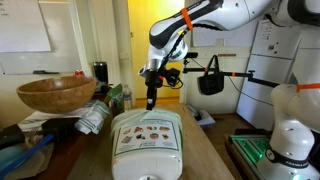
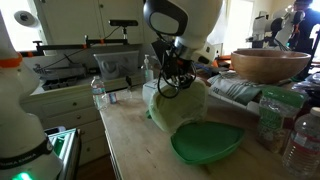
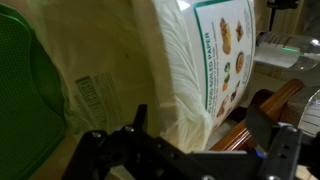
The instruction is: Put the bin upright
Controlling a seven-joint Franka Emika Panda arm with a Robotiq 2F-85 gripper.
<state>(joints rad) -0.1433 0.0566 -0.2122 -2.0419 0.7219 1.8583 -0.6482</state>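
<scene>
My gripper is about to grab the bin's liner-covered rim on the label side next, with its fingers on either side of the rim, to set the bin [image 1: 148, 140] upright.
The bin [image 1: 148, 140] lies on its side on the wooden table, with its food-picture label facing up. In an exterior view its off-white body [image 2: 178, 108] points away and its green lid [image 2: 205, 143] hangs open towards the camera. My gripper [image 1: 152, 98] hovers just above the bin's far end; it also shows in an exterior view [image 2: 172, 85]. In the wrist view the gripper [image 3: 200, 125] is open, with its fingers spread either side of the bin's liner-covered body [image 3: 170, 70]. The label [image 3: 225, 60] is at the right and the lid [image 3: 25, 90] at the left.
A large brown wooden bowl [image 1: 57, 93] stands beside the bin and also shows in an exterior view [image 2: 268, 65]. Plastic bottles [image 2: 300, 140] and papers crowd that side of the table. A black bag [image 1: 210, 80] hangs behind. The table edge [image 2: 120, 150] is close.
</scene>
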